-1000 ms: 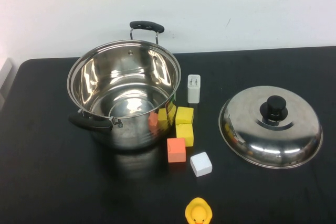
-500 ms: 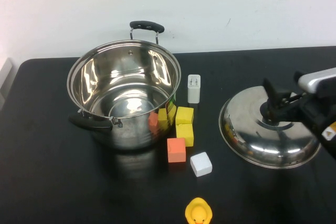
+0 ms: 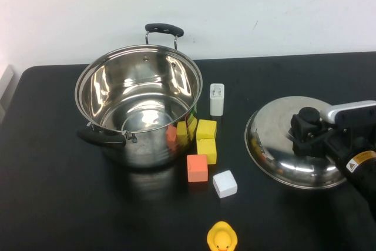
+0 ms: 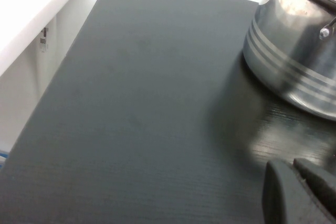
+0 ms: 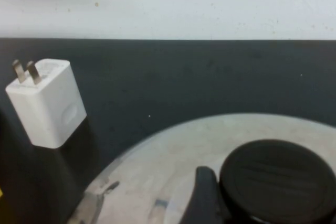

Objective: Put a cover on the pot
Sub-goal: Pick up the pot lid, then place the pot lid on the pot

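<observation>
The steel dome is much wider than my fingers, so I need to pick up the lid by its narrow black knob next with my right gripper.
The pot (image 3: pixel 138 101) stands open at the table's left middle, with its near black handle toward me. Its steel side also shows in the left wrist view (image 4: pixel 294 61). The domed steel lid (image 3: pixel 273 142) lies on the table at the right. My right gripper (image 3: pixel 305 130) is down at the lid's black knob (image 3: pixel 306 114), open, with its fingers on either side of the knob. In the right wrist view one finger (image 5: pixel 203 195) sits right beside the knob (image 5: pixel 275 179); the other finger is out of frame. My left gripper (image 4: pixel 287 165) is shut and empty, nearer me than the pot and out of the high view.
A white charger plug (image 3: pixel 217 99) stands between pot and lid. Two yellow blocks (image 3: pixel 206 129), an orange block (image 3: pixel 197 167) and a white block (image 3: pixel 225 183) lie by the pot's right side. A yellow duck (image 3: pixel 222 238) sits at the front edge.
My right arm came in from the right and dropped onto the lid, so its gripper now sits around the knob. The pot, lid and blocks have not moved.
</observation>
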Motion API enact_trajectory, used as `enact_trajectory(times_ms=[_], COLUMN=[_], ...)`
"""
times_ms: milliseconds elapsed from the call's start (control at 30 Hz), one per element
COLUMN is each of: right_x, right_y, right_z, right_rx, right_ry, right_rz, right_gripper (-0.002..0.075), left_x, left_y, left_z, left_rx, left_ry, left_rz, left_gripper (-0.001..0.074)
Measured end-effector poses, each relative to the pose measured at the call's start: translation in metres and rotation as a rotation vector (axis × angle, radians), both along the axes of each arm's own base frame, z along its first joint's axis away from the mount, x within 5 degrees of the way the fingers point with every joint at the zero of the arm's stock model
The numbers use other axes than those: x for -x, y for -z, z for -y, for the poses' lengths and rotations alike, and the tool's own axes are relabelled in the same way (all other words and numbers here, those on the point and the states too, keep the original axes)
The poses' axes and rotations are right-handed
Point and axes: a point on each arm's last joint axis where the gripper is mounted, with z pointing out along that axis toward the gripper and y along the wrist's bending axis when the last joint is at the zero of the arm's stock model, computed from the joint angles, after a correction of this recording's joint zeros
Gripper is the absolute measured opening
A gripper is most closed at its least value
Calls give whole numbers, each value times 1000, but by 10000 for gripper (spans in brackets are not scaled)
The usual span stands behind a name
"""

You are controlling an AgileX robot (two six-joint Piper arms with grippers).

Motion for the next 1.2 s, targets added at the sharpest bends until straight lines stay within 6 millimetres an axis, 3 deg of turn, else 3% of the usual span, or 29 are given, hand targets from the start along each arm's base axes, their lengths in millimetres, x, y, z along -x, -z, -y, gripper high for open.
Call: enact_trajectory(times_ms=[167, 200, 267, 467, 633, 800, 933, 1000, 1200], right_x=[0, 1, 6, 24, 41, 31, 12, -1, -37], right_y=[-5, -10, -19, -91, -150, -205, -229, -232, -211], right_z=[-1, -1, 1, 1, -19, -56, -94, -116, -181], right_rx=[5, -2, -5, -77, -79, -36, -22, -20, 1], right_ry=[-11, -9, -9, -55, -184, -305, -372, -407, -473], right_rz=[18, 26, 32, 147, 82, 53, 73, 83, 65], right_gripper=[410, 340, 353, 354, 354, 354, 354, 354, 354], left_x=[0, 0, 0, 0, 0, 0, 0, 0, 0], left_y=[0, 0, 0, 0, 0, 0, 0, 0, 0], left_z=[0, 0, 0, 0, 0, 0, 0, 0, 0], left_rx=[0, 0, 0, 0, 0, 0, 0, -5, -5], left_ry=[0, 0, 0, 0, 0, 0, 0, 1, 1], left_rz=[0, 0, 0, 0, 0, 0, 0, 0, 0], left_gripper=[-1, -1, -1, -1, -1, -1, -1, -1, -1])
